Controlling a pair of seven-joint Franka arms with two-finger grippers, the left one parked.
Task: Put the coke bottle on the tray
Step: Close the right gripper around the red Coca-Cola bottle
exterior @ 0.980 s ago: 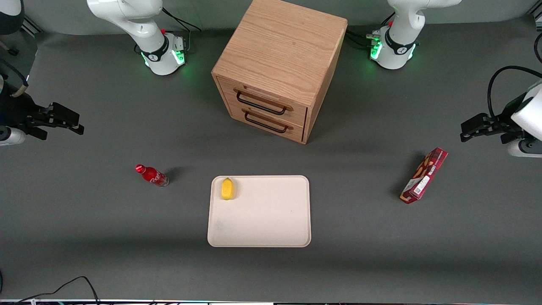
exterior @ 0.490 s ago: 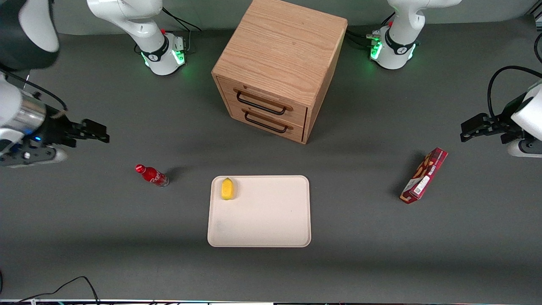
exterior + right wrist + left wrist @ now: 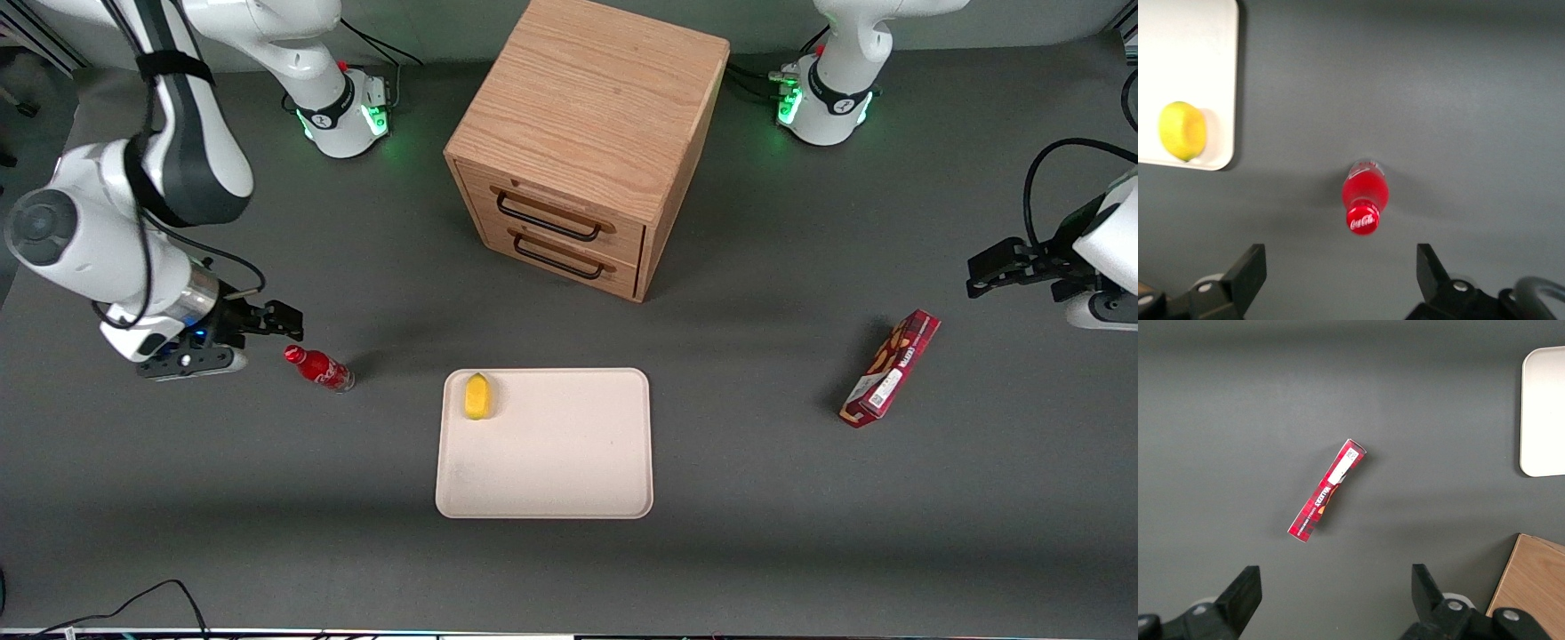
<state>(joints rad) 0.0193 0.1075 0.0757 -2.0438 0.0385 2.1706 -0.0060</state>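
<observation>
The robot's right gripper should next grab the small red coke bottle by its end with the cap (image 3: pixel 295 353), so it can then place the bottle on the tray (image 3: pixel 569 462).
The coke bottle (image 3: pixel 318 366), small and red with a red cap, stands on the grey table beside the tray, toward the working arm's end. It shows from above in the right wrist view (image 3: pixel 1365 200). The cream-beige tray (image 3: pixel 569 462) lies in the middle of the table, nearer the front camera than the wooden cabinet; its corner shows in the right wrist view (image 3: pixel 1211 40). My right gripper (image 3: pixel 283 321) hovers open and empty beside the bottle's cap, slightly farther from the front camera. In the right wrist view the gripper (image 3: pixel 1341 277) has its fingers wide apart, with the bottle near them and nothing between them.
A yellow lemon (image 3: pixel 477 396) lies on the tray in the corner nearest the bottle. A wooden two-drawer cabinet (image 3: pixel 582 142) stands farther from the front camera than the tray. A red snack box (image 3: pixel 891 368) lies toward the parked arm's end.
My right arm has swung in from the table's edge toward the bottle, and the gripper now sits close beside the bottle's cap. The bottle, lemon and tray have not moved.
</observation>
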